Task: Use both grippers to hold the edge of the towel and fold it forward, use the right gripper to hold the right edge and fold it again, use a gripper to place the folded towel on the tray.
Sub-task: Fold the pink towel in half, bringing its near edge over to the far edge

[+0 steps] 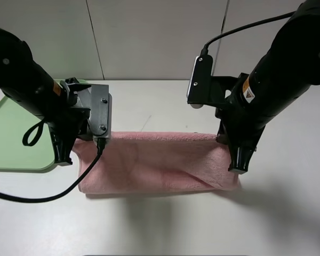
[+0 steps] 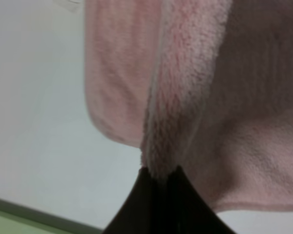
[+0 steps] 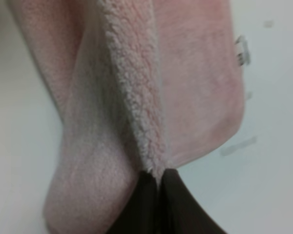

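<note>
The hemmed edge is still short of the towel's far edge, so it is too early to release. My right gripper moves it forward and down before letting go.
The pink towel lies across the middle of the white table, with its hemmed edge lifted and drawn taut between the two arms. My left gripper is shut on the towel's left end. In the left wrist view the jaws pinch a fluffy fold of the towel. My right gripper is shut on the towel's right end. In the right wrist view the jaws pinch the hemmed edge of the towel. The pale green tray lies at the left, behind the left arm.
The white table extends in front of the towel. A black cable loops from the left arm down over the table. The tray's edge shows in the left wrist view. A pale wall stands behind the table.
</note>
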Controlling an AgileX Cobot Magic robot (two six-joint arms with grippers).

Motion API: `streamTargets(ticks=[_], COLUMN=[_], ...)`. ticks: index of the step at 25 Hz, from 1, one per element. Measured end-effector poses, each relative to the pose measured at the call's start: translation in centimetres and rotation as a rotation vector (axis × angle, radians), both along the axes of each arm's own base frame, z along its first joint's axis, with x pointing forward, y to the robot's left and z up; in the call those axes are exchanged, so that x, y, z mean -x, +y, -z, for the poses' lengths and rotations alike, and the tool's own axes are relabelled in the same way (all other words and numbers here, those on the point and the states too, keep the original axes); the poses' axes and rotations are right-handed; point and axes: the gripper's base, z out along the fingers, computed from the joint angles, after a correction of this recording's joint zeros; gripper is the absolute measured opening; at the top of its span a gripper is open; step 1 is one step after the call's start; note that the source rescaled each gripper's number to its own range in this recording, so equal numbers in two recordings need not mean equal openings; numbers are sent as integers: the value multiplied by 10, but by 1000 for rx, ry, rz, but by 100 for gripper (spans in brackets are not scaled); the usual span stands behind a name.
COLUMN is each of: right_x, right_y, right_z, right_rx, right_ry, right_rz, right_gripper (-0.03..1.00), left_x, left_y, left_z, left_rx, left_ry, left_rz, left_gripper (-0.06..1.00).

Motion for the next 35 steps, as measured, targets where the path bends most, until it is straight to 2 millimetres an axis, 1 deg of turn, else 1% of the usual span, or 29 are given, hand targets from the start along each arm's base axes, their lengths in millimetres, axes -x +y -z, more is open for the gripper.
streamTargets(ticks=[5,10,17,20,29,31,32,33,34,35], right_x=[-9,-14,-19,-20,-22,-22,-22,-23,-23,-23], right_y=[3,5,5,5,6,7,7,7,7,7], right_z=[10,16,15,14,14,13,13,13,13,13], right_rx=[6,27,49,57,57,52,49,44,41,33], right_ry=[-17,-35,-96,-117,-133,-140,-145,-148,-149,-148], right_rz=[-13,-37,-83,-100,-112,-116,-119,-116,-111,-90], right_gripper=[0,0,0,0,0,0,0,4,12,30], left_x=[-8,-13,-21,-23,-26,-26,-26,-26,-26,-26], left_y=[4,4,0,-1,-2,-2,-2,-2,-2,-1], left_z=[-2,-2,21,24,23,23,23,23,23,24], left_rx=[30,52,10,9,25,24,26,27,29,32], left_ry=[-47,-93,-66,-67,-102,-102,-102,-102,-100,-97], left_rz=[-22,-18,9,14,24,23,20,15,8,-2], left_gripper=[0,0,0,0,1,7,13,19,30,44])
